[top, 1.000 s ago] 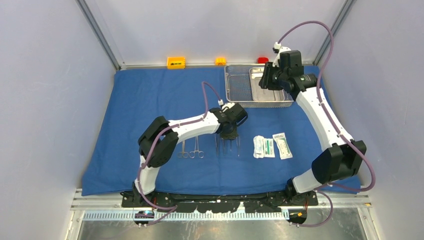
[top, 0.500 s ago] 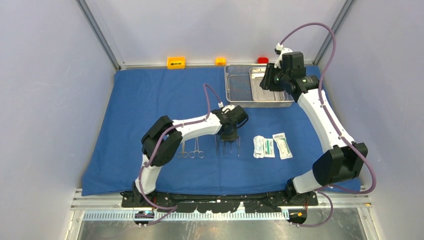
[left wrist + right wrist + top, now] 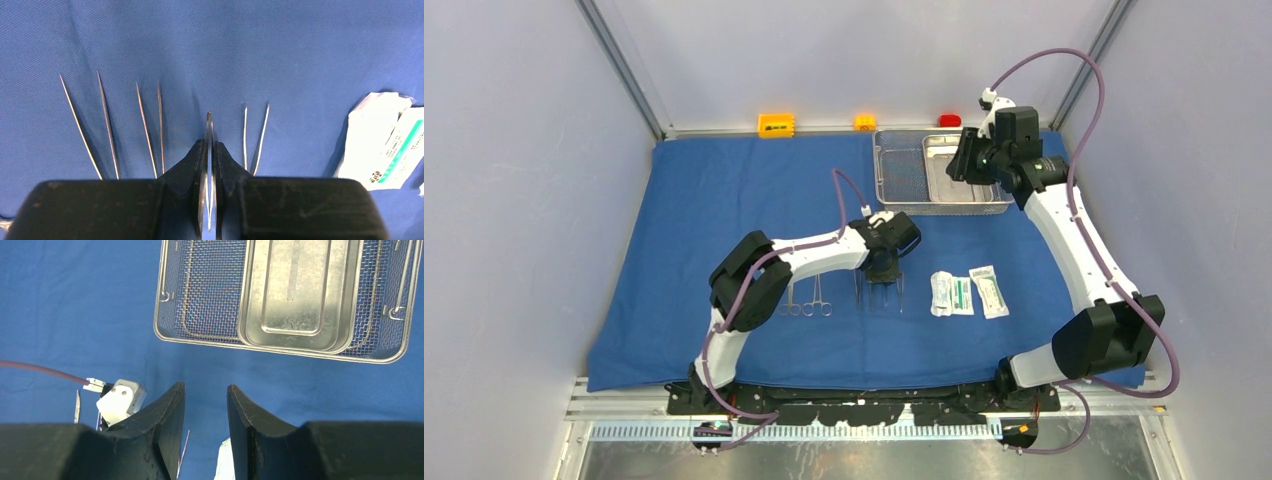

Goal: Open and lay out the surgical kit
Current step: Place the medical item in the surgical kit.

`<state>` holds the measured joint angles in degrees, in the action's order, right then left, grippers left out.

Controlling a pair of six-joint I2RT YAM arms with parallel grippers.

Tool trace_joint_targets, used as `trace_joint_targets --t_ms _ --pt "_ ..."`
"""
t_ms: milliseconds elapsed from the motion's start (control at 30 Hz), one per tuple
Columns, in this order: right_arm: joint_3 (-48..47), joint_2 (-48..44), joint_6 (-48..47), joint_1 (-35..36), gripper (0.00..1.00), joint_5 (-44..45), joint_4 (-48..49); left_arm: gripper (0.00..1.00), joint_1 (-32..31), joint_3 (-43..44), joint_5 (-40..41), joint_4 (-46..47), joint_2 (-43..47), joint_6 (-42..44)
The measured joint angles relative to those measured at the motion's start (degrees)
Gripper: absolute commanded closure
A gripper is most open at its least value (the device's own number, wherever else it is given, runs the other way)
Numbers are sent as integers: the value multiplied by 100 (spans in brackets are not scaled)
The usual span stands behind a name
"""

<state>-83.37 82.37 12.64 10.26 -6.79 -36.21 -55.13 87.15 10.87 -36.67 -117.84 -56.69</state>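
The forceps tip (image 3: 209, 117) meets the blue cloth past my fingertips, so the forceps would lie in the row. My left gripper needs to let go of the forceps.
The blue cloth wrap (image 3: 724, 190) lies spread flat. My left gripper (image 3: 884, 272) is low over it, shut on a thin steel forceps (image 3: 209, 122) whose tip sticks out past the fingers. Other forceps (image 3: 150, 125) lie in a row on both sides of it. Ring-handled scissors (image 3: 806, 300) lie to the left, white-green packets (image 3: 964, 293) to the right. At the back right stands the steel mesh tray (image 3: 200, 300) with the smaller steel pan (image 3: 295, 290) inside it. My right gripper (image 3: 205, 386) hovers above the tray, open, with nothing between its fingers.
A slim steel instrument (image 3: 294, 270) lies in the pan. An orange block (image 3: 776, 125), a yellow block (image 3: 865, 122) and a red block (image 3: 949, 120) sit along the back edge beyond the cloth. Grey walls close in both sides.
My right arm has stayed almost still over the tray. The left gripper has stayed shut on the forceps, almost in place.
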Motion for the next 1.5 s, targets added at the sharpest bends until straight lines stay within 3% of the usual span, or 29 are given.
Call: trace_joint_targets --t_ms 533,1500 --pt "90 -37 101 -79 58 -144 68 84 13 -72 -70 133 -44 2" --pt "122 -39 129 -149 58 -234 111 78 11 -260 -92 367 66 -24"
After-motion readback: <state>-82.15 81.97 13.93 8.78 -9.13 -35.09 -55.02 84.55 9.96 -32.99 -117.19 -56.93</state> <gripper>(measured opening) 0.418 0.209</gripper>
